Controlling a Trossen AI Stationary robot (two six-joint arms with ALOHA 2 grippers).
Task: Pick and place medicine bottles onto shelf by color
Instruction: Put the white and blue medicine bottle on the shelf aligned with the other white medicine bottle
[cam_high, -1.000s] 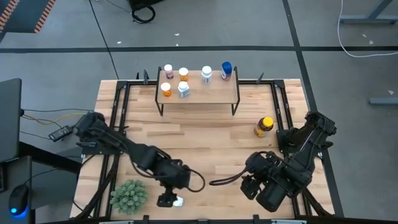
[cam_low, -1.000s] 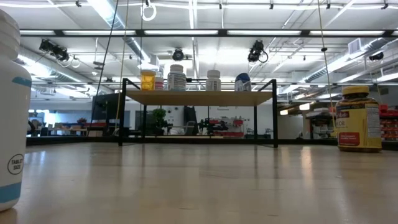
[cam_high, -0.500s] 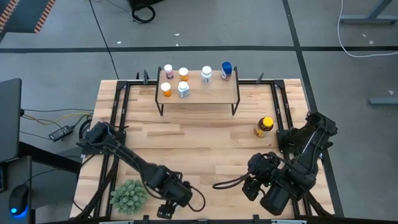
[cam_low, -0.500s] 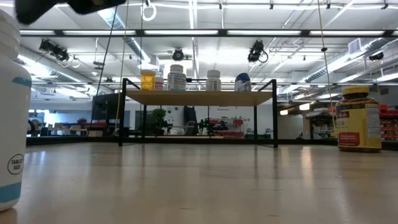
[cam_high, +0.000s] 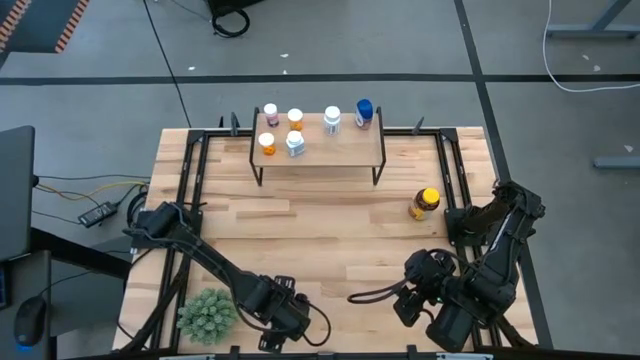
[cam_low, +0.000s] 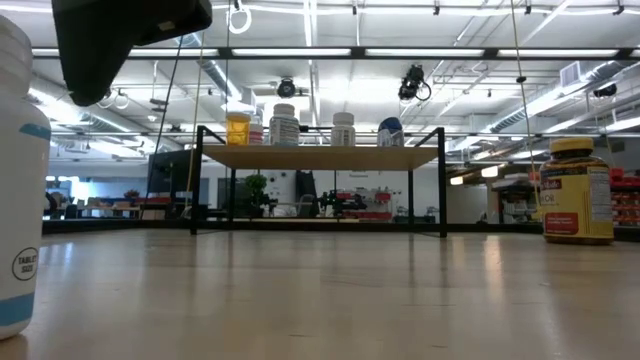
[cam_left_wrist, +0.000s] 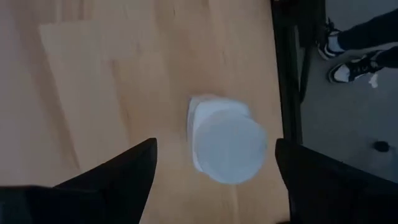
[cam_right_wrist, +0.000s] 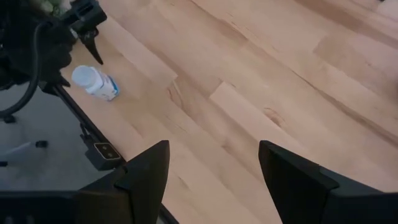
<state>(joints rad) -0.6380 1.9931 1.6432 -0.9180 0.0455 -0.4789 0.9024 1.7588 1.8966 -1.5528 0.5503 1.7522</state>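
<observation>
Next, my left gripper grabs the white bottle by its body, below the cap, to place the bottle on the shelf.
A white medicine bottle with a blue-banded label stands upright on its base near the table's near edge, also in the right wrist view and at the low view's left edge. My left gripper hangs open just over its cap, pointing down, one finger to each side, touching nothing; in the high view my left gripper hides the bottle. My right gripper waits open at the near right. The shelf at the far side carries several bottles. An amber, yellow-capped bottle stands at the right.
A green spiky plant sits just left of my left gripper at the near edge. The black frame rail runs along the table edge beside the white bottle. Bare wood lies between the shelf and both grippers.
My left gripper has gone toward the table's near edge and down, coming over the white bottle, which it now covers in the high view. It shows at the top of the low view, where it did not a second ago. The bottle has not moved.
</observation>
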